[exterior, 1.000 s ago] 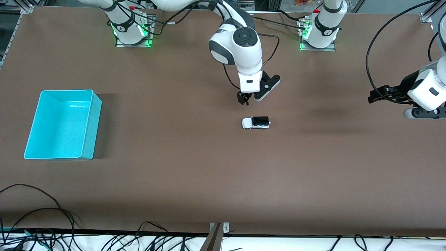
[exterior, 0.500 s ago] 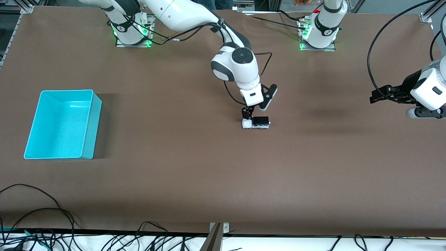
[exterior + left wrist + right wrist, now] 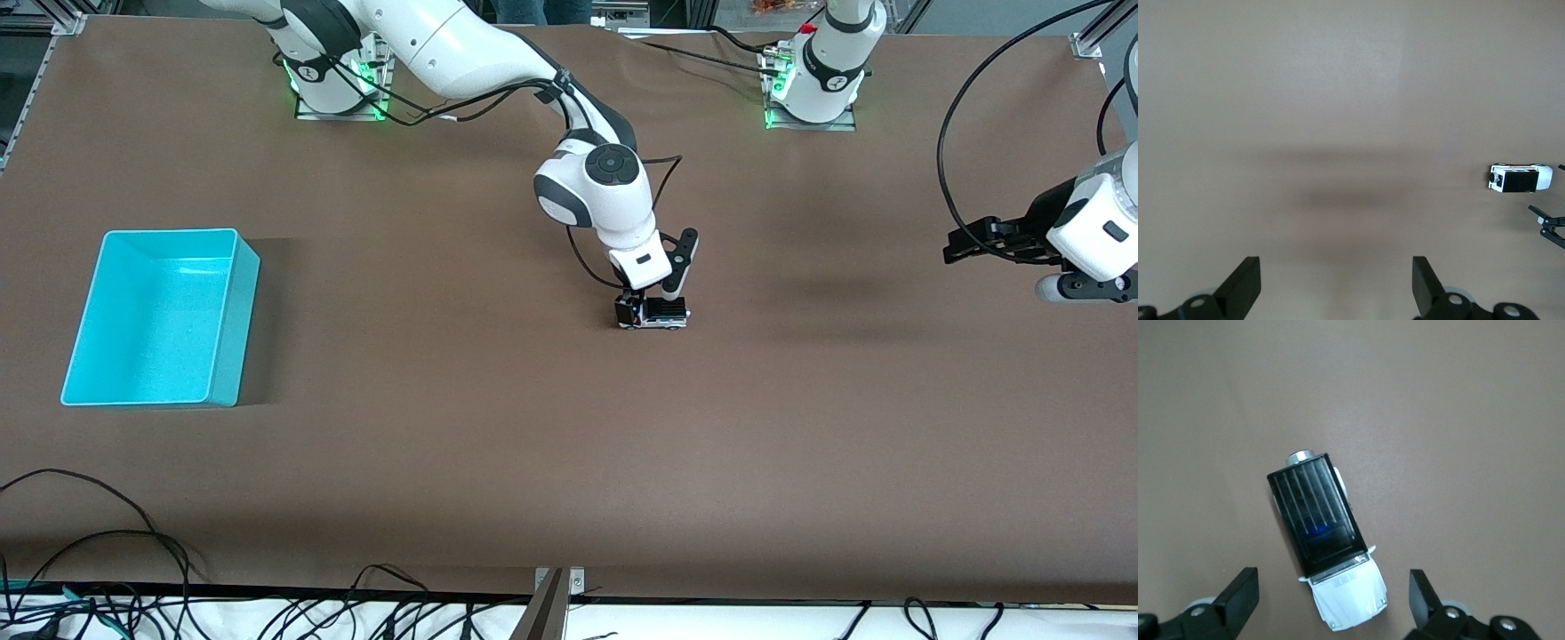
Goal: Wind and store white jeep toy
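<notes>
My fingers stop above the white hood (image 3: 1350, 597), so closing now would miss it. My right gripper moves lower first, then closes on the hood.
The white jeep toy (image 3: 667, 312) with a black roof stands on the brown table near the middle. My right gripper (image 3: 629, 309) is down at the jeep's hood end, open, with a finger on each side of the white hood. In the right wrist view the jeep (image 3: 1327, 543) lies slanted, its hood between the open fingertips (image 3: 1245, 585) of my right gripper (image 3: 1333, 588). My left gripper (image 3: 965, 244) waits open and empty in the air over the left arm's end of the table. The left wrist view shows it (image 3: 1336, 275) over bare table, with the jeep (image 3: 1520, 178) far off.
A cyan bin (image 3: 233, 311), empty, stands at the right arm's end of the table. Cables (image 3: 89, 533) lie along the table edge nearest the front camera.
My right gripper has come down from above the table onto the jeep's hood end. The jeep has not moved. The left arm has barely shifted.
</notes>
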`<state>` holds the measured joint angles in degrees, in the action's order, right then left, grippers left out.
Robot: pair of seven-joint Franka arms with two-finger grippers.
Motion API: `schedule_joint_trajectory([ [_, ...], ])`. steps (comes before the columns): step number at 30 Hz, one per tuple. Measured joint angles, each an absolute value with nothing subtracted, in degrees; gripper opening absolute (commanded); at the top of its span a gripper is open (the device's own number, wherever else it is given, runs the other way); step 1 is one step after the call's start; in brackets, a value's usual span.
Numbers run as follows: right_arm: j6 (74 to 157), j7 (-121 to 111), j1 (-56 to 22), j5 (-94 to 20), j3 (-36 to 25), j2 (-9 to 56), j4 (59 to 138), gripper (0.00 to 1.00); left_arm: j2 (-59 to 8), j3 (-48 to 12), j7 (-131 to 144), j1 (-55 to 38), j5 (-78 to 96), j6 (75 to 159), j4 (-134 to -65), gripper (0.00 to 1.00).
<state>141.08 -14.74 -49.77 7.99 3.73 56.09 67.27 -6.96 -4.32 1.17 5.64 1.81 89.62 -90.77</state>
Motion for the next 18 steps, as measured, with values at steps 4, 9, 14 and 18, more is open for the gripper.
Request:
schedule_joint_trajectory([
  [4, 141.08, -17.45, -49.77, 7.99, 3.73, 56.15, 67.27, 1.00, -6.96, -4.32, 1.17, 5.65, 1.81, 89.62, -90.77, 1.00],
  [9, 141.08, -20.99, -49.77, 7.99, 3.73, 56.15, 67.27, 1.00, -6.96, -4.31, 1.17, 5.69, 1.81, 89.62, -90.77, 1.00],
  [14, 141.05, -24.77, -49.72, 8.00, 3.72, 56.36, 67.27, 1.00, -6.96, -4.31, 1.17, 5.72, 1.81, 89.62, -90.77, 1.00],
  [18, 141.18, -25.79, -49.71, 8.00, 3.70, 56.96, 67.10, 1.00, -6.96, -4.32, 1.17, 5.72, 1.81, 89.62, -90.77, 1.00],
])
